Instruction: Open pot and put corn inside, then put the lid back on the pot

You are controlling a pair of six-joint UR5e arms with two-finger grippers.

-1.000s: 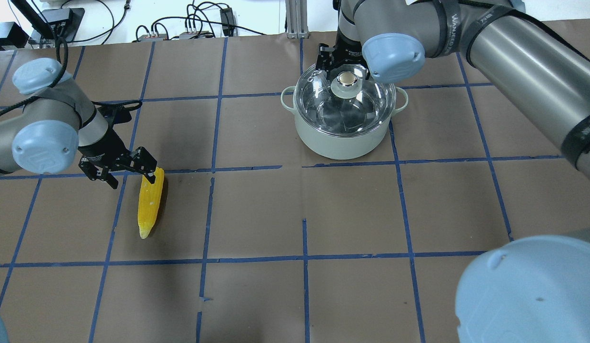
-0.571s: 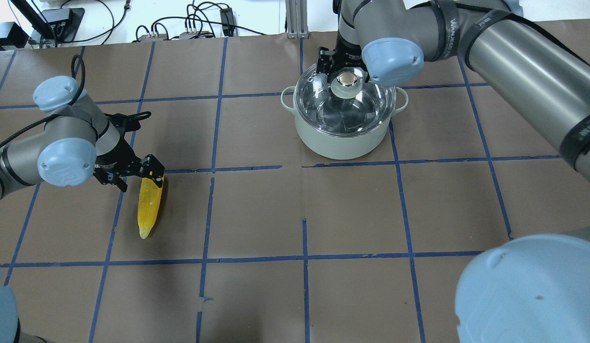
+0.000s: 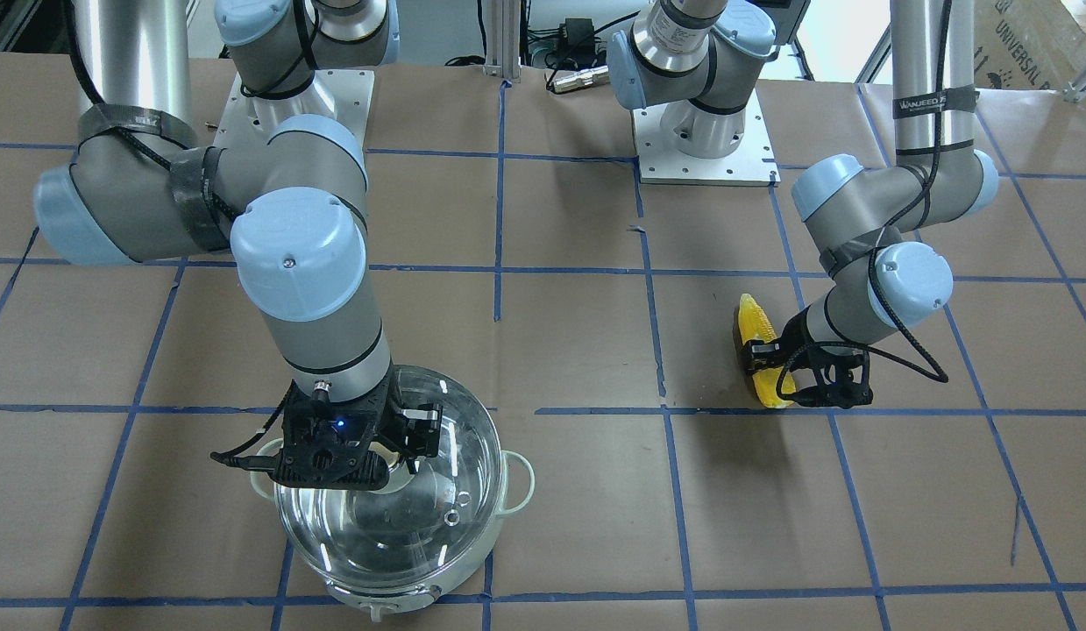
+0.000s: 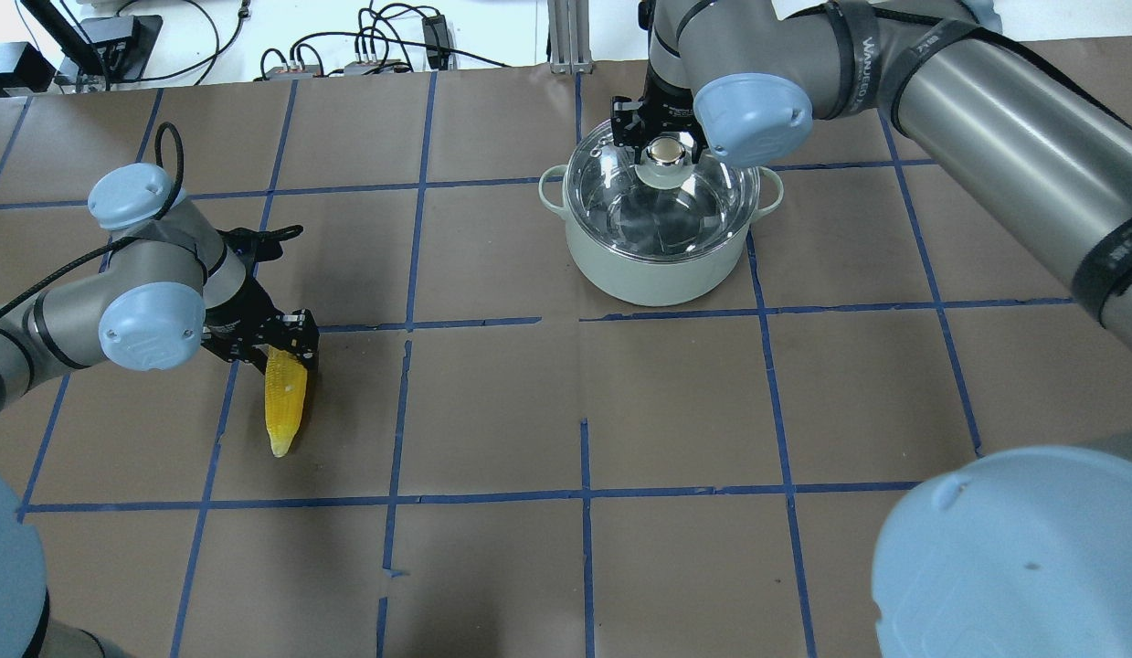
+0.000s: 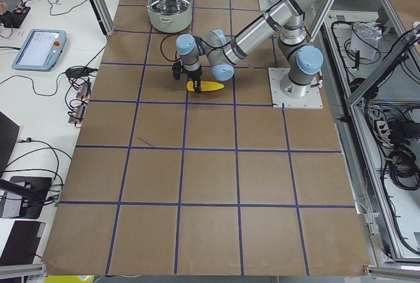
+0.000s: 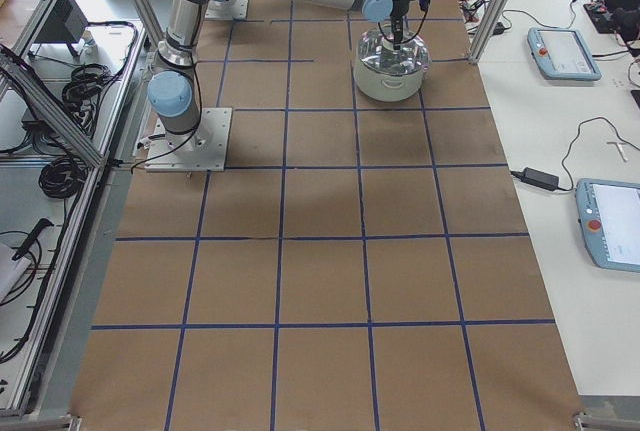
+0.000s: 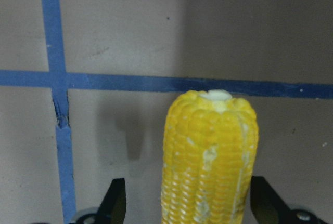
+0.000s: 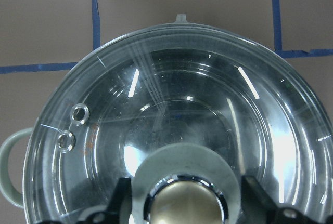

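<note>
Next, my right gripper grabs the lid by its raised knob (image 8: 186,198) to open the pot. The glass lid spreads far wider than the open fingers.
The yellow corn (image 4: 285,402) lies on the brown table at the left, pointed end toward the robot. My left gripper (image 4: 280,352) is open and low over its blunt end. In the left wrist view the corn (image 7: 210,151) sits between the two fingers (image 7: 117,203), not clamped. The pot (image 4: 648,274) stands at the back right with the glass lid (image 4: 675,210) on it. My right gripper (image 4: 661,135) is open, its fingers (image 8: 122,198) on either side of the lid's knob (image 8: 182,203). In the front view the left gripper (image 3: 810,381) straddles the corn (image 3: 757,326).
Brown paper with a blue tape grid (image 4: 584,320) covers the table. Cables and boxes (image 4: 364,50) lie beyond the far edge. The pot's loop handles (image 4: 552,192) stick out at both sides. My right arm's elbow (image 4: 1013,557) fills the near right corner.
My left gripper has moved straight down until its open fingers straddle the corn's blunt end. My right gripper has shifted slightly and now sits around the lid's knob. Corn, pot and lid have not moved.
</note>
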